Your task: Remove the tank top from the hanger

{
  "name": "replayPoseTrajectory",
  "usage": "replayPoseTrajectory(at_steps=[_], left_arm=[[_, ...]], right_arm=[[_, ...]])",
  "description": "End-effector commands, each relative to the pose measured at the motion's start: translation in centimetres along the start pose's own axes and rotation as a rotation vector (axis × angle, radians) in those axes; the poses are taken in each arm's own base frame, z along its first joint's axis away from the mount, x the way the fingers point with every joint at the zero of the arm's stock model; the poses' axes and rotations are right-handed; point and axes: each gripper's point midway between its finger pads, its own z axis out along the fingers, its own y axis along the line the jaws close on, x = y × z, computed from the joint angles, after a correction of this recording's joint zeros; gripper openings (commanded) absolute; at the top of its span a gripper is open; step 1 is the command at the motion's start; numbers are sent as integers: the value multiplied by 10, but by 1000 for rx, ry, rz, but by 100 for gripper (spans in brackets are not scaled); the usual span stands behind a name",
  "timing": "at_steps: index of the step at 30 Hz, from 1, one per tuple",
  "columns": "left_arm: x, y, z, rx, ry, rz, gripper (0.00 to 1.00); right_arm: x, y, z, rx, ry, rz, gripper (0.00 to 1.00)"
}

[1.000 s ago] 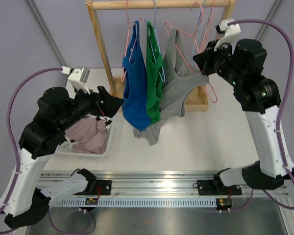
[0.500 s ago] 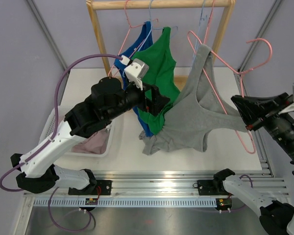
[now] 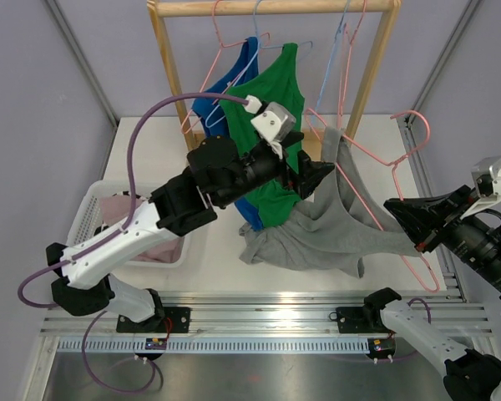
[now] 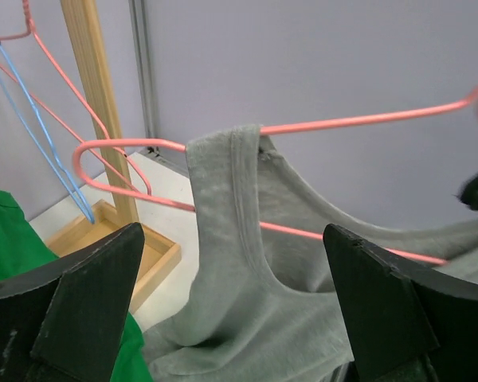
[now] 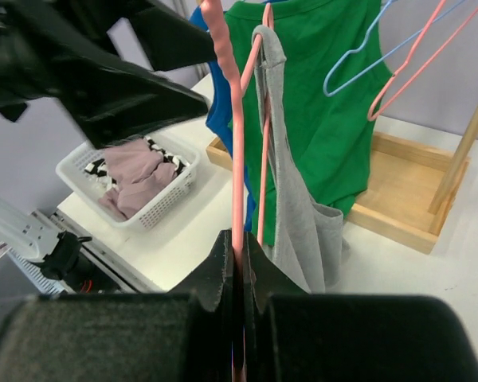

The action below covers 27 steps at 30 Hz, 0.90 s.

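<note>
My left gripper grabs the grey tank top by its upper strap near the pink hanger's loose end next, to slide the tank top off.
The grey tank top (image 3: 317,227) hangs on a pink wire hanger (image 3: 411,114), off the rail and low over the table at front right. My right gripper (image 3: 402,220) is shut on the hanger's wire, seen in the right wrist view (image 5: 239,255) with the pink hanger (image 5: 237,159) running up from the jaws and the grey top (image 5: 291,207) beside it. My left gripper (image 3: 316,177) is open at the top's upper strap. In the left wrist view the gripper (image 4: 239,310) has its jaws wide apart, with the grey strap (image 4: 223,207) over the hanger (image 4: 366,119) between them and untouched.
A wooden rack (image 3: 267,7) stands at the back with a green tank top (image 3: 271,109), a blue tank top (image 3: 225,92) and spare hangers. Its wooden base tray (image 4: 111,247) lies below. A white basket (image 3: 92,209) of pink clothes sits at the left.
My right gripper has pulled the hanger and grey top off the rail, down toward the near right. My left arm has swung right from the basket to the grey strap.
</note>
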Motion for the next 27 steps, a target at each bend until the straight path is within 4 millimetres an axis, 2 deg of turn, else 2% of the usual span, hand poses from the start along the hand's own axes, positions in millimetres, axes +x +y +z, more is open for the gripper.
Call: replayPoseTrajectory(at_steps=[1,3,7,11,12,14,15,16,19,20,21,22,23,25,26,27], left_arm=[[-7,6,20,-45,-44,45,95],[5,9,29,-58,-18,53,89],[13,8,39,-54,-7,49,89],[20,15,44,-93,19,58,44],[23,17,44,-106,24,59,27],[25,26,39,-154,27,60,14],[24,31,36,-183,26,57,1],[19,36,30,-214,15,49,0],[22,67,13,-396,13,39,0],[16,77,3,-453,-4,30,0],[16,97,-11,-586,-11,30,0],[13,108,-22,-663,-28,1,0],[9,133,-48,-823,-38,-7,0],[8,151,-72,-942,-70,-80,0],[13,168,-90,-1017,-53,-81,0],[7,174,-104,-1037,-72,-109,0]], right_arm=[[-8,19,-11,-94,-41,4,0],[-7,22,-12,-111,-39,8,0],[-5,26,-13,-133,-31,14,0],[-1,21,-9,-112,-22,14,0],[1,18,-8,-93,-20,13,0],[8,14,-2,-83,4,10,0],[10,13,0,-80,11,9,0],[15,11,3,-75,28,10,0],[25,9,8,-79,52,1,0],[27,9,8,-85,56,-6,0],[31,12,8,-107,66,-19,0],[36,12,11,-120,83,-24,0],[40,14,10,-136,92,-43,0],[46,20,9,-185,106,-61,0],[46,23,6,-202,99,-75,0],[45,27,4,-222,94,-80,0]])
